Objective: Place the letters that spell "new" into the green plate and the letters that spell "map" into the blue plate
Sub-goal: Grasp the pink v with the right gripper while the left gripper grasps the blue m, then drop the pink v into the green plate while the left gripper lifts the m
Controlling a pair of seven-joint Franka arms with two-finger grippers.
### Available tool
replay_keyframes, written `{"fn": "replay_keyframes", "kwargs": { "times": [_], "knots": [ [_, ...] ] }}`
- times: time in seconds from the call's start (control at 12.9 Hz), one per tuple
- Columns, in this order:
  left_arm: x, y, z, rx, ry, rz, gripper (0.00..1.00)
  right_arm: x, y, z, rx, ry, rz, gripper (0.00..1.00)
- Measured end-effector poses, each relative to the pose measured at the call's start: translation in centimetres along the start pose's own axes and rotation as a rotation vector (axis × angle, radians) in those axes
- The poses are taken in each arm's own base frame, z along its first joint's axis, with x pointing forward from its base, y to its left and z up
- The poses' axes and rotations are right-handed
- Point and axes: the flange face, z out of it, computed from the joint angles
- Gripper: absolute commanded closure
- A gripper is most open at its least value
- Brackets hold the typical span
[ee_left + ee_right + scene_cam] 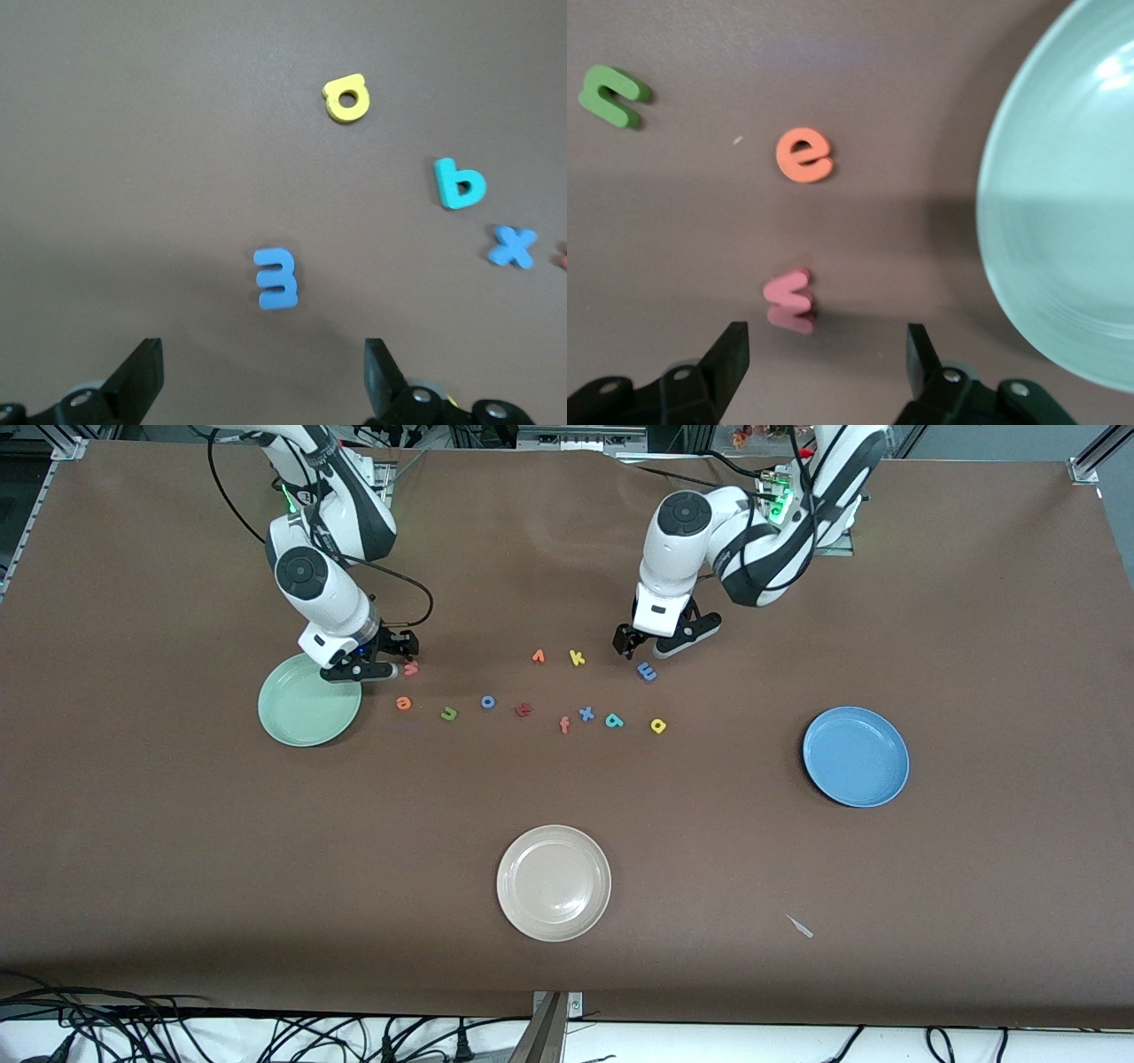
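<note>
The blue "m" should help spell "map" in the blue plate [856, 756]. My left gripper will grab the "m" next with one finger at the open ends of its legs and the other at its rounded top.
My right gripper [394, 659] [826, 343] hangs open low over the table beside the green plate [309, 701] [1063, 204]. The salmon "w" [411, 668] [788, 299] lies just ahead of its fingertips, not between them. The orange "e" [404, 703] [804, 155] and green "n" [449, 713] [609, 95] lie nearer the front camera. My left gripper [660, 640] [263, 356] is open over the table, with the blue "m" [648, 672] [276, 278] just ahead of its fingertips. The teal "b" [614, 721] [459, 183] and yellow "a" [657, 726] [345, 97] lie nearer the camera. The blue plate [856, 756] is empty.
Other letters lie in the same loose row: orange "v" [538, 656], yellow "k" [577, 658], blue "o" [488, 701], dark red "t" [524, 709], orange "f" [564, 725], blue "x" [586, 713]. A beige plate [554, 882] sits near the front edge.
</note>
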Motion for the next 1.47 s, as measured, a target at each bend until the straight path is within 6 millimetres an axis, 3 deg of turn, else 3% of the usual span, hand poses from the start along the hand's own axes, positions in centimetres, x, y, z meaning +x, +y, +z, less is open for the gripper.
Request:
{"fn": "replay_keyframes", "kwargs": {
  "times": [0.31, 0.54, 0.62, 0.78, 1.01, 1.32, 1.47],
  "knots": [
    [1.3, 0.8, 2.3, 0.008, -0.034, -0.066, 0.00, 0.2, -0.3, 1.6, 0.030, 0.019, 0.002, 0.22],
    [1.3, 0.8, 3.3, 0.019, -0.059, -0.076, 0.00, 0.1, -0.3, 2.3, 0.034, 0.008, 0.004, 0.31],
    [1.2, 0.8, 3.6, 0.022, -0.064, -0.074, 0.02, 0.0, -0.3, 2.6, 0.035, 0.001, 0.005, 0.40],
    [1.1, 0.7, 4.0, 0.026, -0.068, -0.071, 0.08, -0.1, -0.3, 3.0, 0.036, -0.009, 0.006, 0.71],
    [0.9, 0.7, 4.6, 0.035, -0.084, -0.084, 0.21, -0.1, -0.4, 2.9, 0.037, -0.008, 0.004, 0.95],
    [1.7, 0.8, 5.3, 0.038, -0.088, -0.097, 0.40, 0.0, -0.7, 2.2, 0.022, -0.026, -0.003, 0.98],
    [1.9, 0.8, 5.5, 0.038, -0.087, -0.096, 0.47, 0.7, -0.5, -0.1, -0.011, -0.058, 0.000, 0.98]
  ]
}}
